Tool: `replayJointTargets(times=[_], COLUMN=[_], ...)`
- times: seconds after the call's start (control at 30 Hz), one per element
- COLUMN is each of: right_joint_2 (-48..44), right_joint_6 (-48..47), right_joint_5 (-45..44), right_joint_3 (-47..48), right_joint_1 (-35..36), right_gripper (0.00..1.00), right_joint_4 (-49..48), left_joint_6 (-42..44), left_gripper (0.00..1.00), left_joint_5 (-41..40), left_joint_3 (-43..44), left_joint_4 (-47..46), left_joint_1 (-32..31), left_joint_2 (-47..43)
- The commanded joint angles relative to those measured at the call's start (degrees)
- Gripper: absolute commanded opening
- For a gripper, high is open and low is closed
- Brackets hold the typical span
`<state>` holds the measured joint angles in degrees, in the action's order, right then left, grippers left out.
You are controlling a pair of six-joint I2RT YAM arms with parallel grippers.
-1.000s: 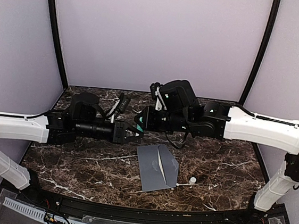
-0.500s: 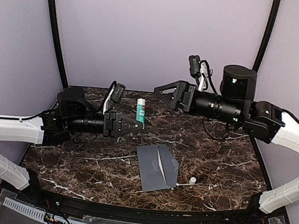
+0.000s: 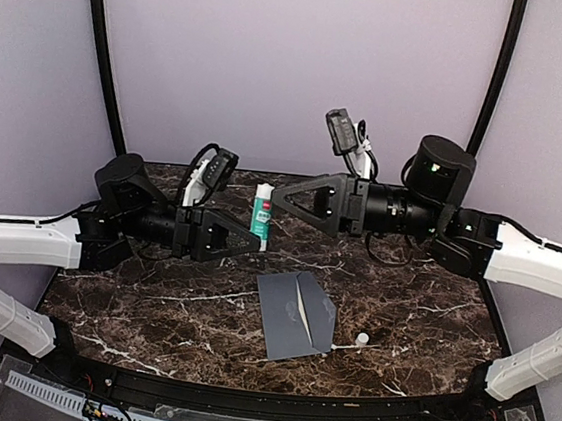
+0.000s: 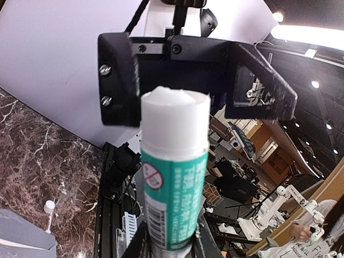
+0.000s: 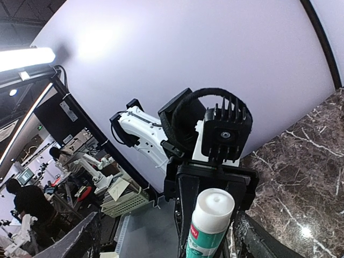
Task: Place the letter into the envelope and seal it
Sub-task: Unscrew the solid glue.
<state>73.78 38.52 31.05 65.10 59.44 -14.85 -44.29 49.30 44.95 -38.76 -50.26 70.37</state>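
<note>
I should next grip the glue stick's upper body with my right gripper, its uncapped tip free, to twist it against my left gripper's lower-end hold.
A green-and-white glue stick (image 3: 261,213) stands upright in the air, uncapped, with my left gripper (image 3: 254,236) shut on its lower end. In the left wrist view the glue stick (image 4: 174,177) rises from between the fingers (image 4: 141,244). My right gripper (image 3: 280,198) is open, its fingertips just right of the stick's top and not touching it. In the right wrist view the glue stick (image 5: 211,220) sits between the spread fingers (image 5: 80,242). The grey envelope (image 3: 295,316) lies on the table below, its flap partly folded. The letter is hidden.
A small white cap (image 3: 361,338) lies on the dark marble table (image 3: 150,307) just right of the envelope. The cap (image 4: 49,205) also shows in the left wrist view. Purple walls and black poles enclose the back and sides.
The right gripper opened, drew back to the right and up, then came left again toward the stick. The left gripper lifted and tilted, bringing the glue stick upright.
</note>
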Motion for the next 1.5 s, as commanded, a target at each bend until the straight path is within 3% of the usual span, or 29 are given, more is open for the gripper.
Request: replayJointTargets(times=[0.0,0.2,0.5,0.63,0.93,1.3,1.47], right_joint_2=[3.45,5.15,7.17,7.68,6.28,10.17,14.54], right_joint_6=[2.54,3.04,4.09,4.52,2.88,0.28,2.18], right_joint_5=[5.92,6.79,7.20,7.23,2.46,-12.38,-18.40], right_joint_3=[2.50,3.30,4.22,4.38,4.04,11.42,15.71], right_joint_1=[0.51,1.12,2.42,2.51,2.52,3.45,4.38], right_gripper=[0.80,0.74,0.27,0.13,0.05,0.02,0.01], right_joint_4=[-6.25,-7.31,-8.42,-8.65,-4.42,13.62,19.89], left_joint_6=[-0.46,-0.95,-1.18,-1.00,5.63,12.42,12.26], left_gripper=[0.00,0.00,0.00,0.00,0.00,0.00,0.00], left_joint_5=[2.43,2.49,2.58,2.08,-6.94,-25.98,-32.73], left_joint_3=[2.19,2.09,2.07,1.92,2.05,5.24,6.15], left_joint_4=[-3.69,-4.04,-4.38,-4.12,6.06,26.62,30.72], left_joint_1=[-0.36,-0.73,-0.96,-0.92,-0.88,-0.95,-0.92], left_joint_2=[-1.82,-1.73,-1.55,-1.69,-5.01,-6.70,-5.86])
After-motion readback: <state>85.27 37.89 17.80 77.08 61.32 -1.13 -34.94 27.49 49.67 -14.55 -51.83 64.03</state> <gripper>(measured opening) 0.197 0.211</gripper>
